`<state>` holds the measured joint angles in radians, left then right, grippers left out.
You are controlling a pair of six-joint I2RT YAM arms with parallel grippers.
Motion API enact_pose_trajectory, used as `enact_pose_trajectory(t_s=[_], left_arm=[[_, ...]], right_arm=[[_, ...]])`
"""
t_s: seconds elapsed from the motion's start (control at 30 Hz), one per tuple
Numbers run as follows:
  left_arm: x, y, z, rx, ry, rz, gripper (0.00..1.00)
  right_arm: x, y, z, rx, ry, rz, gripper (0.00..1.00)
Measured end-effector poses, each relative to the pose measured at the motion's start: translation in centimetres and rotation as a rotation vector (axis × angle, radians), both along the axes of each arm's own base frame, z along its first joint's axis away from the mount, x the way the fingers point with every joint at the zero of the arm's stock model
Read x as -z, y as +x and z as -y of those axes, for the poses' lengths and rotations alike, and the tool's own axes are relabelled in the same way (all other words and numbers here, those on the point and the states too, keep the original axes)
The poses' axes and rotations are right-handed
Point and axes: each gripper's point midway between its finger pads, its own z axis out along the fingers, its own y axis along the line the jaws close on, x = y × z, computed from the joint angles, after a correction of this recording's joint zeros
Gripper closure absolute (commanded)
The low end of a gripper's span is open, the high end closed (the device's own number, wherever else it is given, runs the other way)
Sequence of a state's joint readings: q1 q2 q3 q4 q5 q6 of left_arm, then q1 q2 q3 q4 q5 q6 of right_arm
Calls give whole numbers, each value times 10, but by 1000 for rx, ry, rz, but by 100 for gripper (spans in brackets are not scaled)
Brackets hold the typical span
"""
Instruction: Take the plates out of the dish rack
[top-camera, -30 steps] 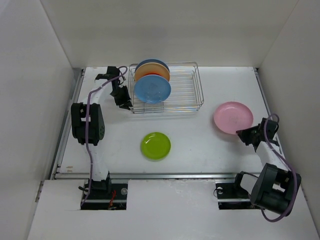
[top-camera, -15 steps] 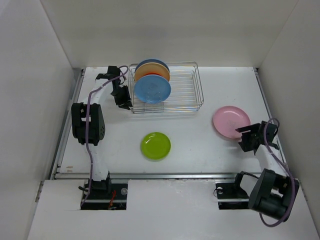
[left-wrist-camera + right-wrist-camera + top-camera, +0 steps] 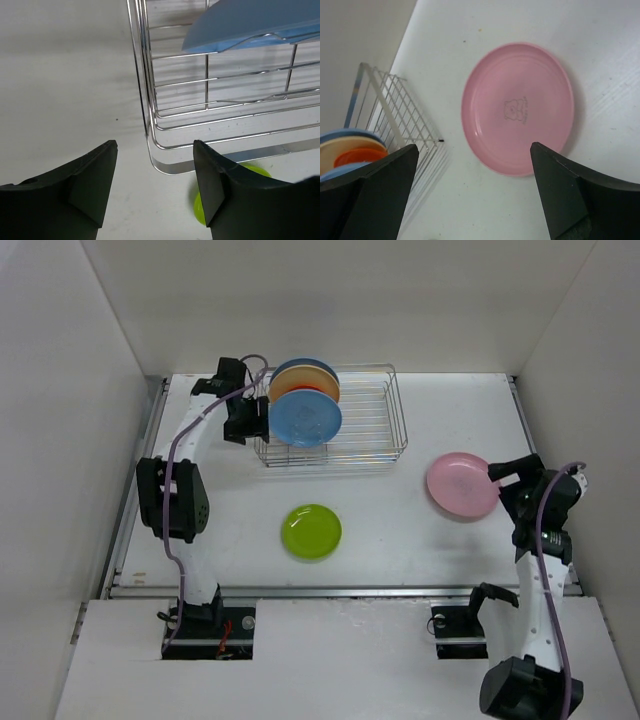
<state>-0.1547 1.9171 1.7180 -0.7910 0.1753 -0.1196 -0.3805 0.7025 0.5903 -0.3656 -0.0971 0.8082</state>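
The robot's left gripper will next take hold of the front blue plate's rim (image 3: 273, 422) (image 3: 192, 41) on that gripper's side, so the plate's opposite rim stays free for handing over to the right gripper.
The dish rack (image 3: 372, 412) stands at the back of the table with four plates upright in its left end: a blue plate (image 3: 305, 418) in front, a red and an orange one (image 3: 300, 390) behind it and another blue one (image 3: 303, 367) at the back. A lime green plate (image 3: 312, 531) and a pink plate (image 3: 462, 485) lie flat on the table. My left gripper (image 3: 252, 421) is open beside the rack's left front corner (image 3: 170, 167), below the front blue plate (image 3: 250, 25), holding nothing. My right gripper (image 3: 474, 147) hangs open above the pink plate's (image 3: 517, 107) near edge, empty.
White walls enclose the table on the left, back and right. The rack's right part holds no plates. In the right wrist view the rack (image 3: 395, 110) and its plates (image 3: 350, 150) lie to the left of the pink plate.
My right gripper opened, let go of the pink plate on the table and lifted straight up. My left gripper opened and shifted slightly toward the front blue plate.
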Motion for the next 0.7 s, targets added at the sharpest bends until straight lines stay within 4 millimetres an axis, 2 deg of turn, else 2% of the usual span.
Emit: enact_pose_trajectory(t_s=[0.1,0.2,0.3,0.33,0.43,0.5,0.57,0.6,0.7], left_arm=[[-18,6,-2,37,57,76,41],[-41,12,5,118,131,177,39],[-72,26,25,240,200,290,39],[-83,33,34,280,214,327,43],[-107,62,61,367,241,431,46],[-105,79,68,381,276,456,48],[-90,91,66,383,312,442,52],[-81,93,64,384,326,425,60],[-55,94,60,396,351,363,71]], right_arm=[[-23,6,-12,-86,-65,49,1],[-34,12,-29,-184,-106,76,1],[-35,20,-49,-284,-125,76,1],[-34,22,-56,-316,-129,72,1],[-30,29,-73,-388,-135,50,1],[-28,32,-84,-429,-142,39,1],[-28,33,-92,-458,-149,37,1],[-29,33,-97,-474,-155,39,1],[-34,33,-107,-498,-171,49,1]])
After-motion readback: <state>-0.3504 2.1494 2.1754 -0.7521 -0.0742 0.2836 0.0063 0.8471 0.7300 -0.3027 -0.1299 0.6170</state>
